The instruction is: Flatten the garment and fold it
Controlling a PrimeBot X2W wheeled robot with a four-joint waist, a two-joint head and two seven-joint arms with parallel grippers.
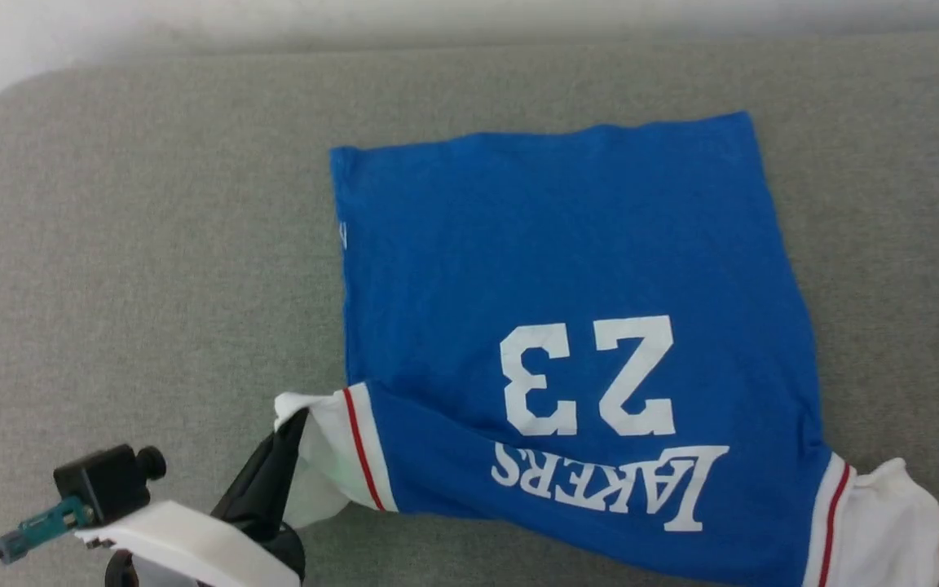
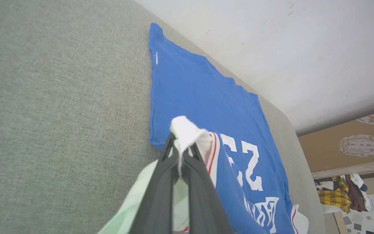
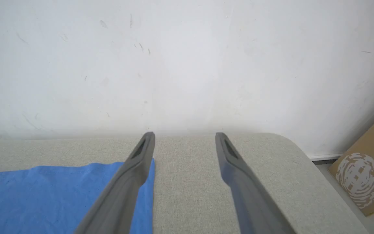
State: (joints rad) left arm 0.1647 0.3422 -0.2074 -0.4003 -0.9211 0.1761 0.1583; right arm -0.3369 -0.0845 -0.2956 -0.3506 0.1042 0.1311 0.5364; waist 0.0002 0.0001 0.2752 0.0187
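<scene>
Next, my right gripper grabs the garment by its hem corner (image 1: 745, 118), where the garment's edges end, since the garment's blue body (image 1: 559, 230) lies flat on the surface.
The garment (image 1: 559, 269), a royal-blue T-shirt, lies spread on a grey fabric surface (image 1: 152, 244) with its hem at the far side and the white "23" and "LAKERS" print facing up near me. Its white sleeves with red-striped trim stick out at the near left and near right. My left gripper (image 1: 288, 428) is shut on the bunched near-left sleeve (image 2: 187, 130) and holds it a little off the surface. The left wrist view shows the garment (image 2: 200, 94) stretching away beyond the pinched cloth. My right gripper (image 3: 185, 136) stands open and holds nothing, above the grey surface just right of the garment's (image 3: 44, 191) far hem corner.
A white wall (image 3: 174, 65) runs behind the surface's far edge, and the far corners of the surface are rounded. A cardboard box (image 3: 362, 175) leans past the right end. A pile of clothes (image 2: 336, 191) lies on the tiled floor beyond.
</scene>
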